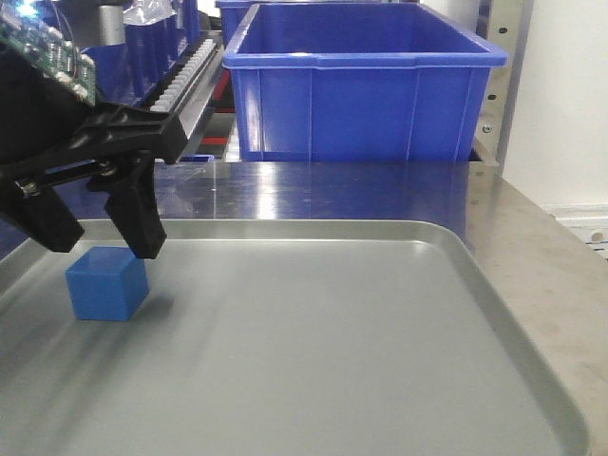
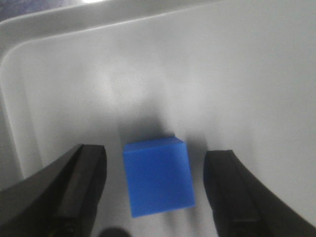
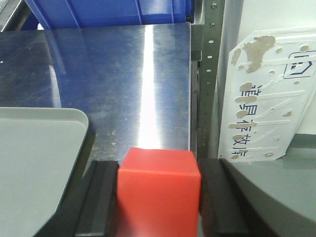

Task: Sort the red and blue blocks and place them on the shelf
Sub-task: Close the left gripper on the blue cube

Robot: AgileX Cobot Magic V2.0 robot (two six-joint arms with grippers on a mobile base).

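I should next pick up the blue block by its opposite sides with my left gripper, so that I can sort the blue block (image 1: 106, 283) onto the shelf (image 1: 323, 193).
The blue block (image 1: 106, 283) lies on the grey tray (image 1: 380, 231) near its left side. My left gripper (image 1: 100, 242) hangs just above it, open, with one black finger on each side. In the left wrist view the blue block (image 2: 158, 175) sits between the spread fingers (image 2: 84, 185) of the left gripper (image 2: 157, 186), touching neither. The red block (image 3: 159, 190) is clamped in my right gripper (image 3: 159, 197), held above the steel shelf (image 3: 123, 74) beside the tray's corner (image 3: 74, 123). The right gripper does not show in the front view.
A large blue bin (image 1: 361, 85) stands on the shelf (image 1: 332, 185) behind the tray, with a white roller track (image 1: 185, 71) to its left. A perforated steel post (image 3: 207, 74) and a white printed sheet (image 3: 266, 98) border the shelf's right edge.
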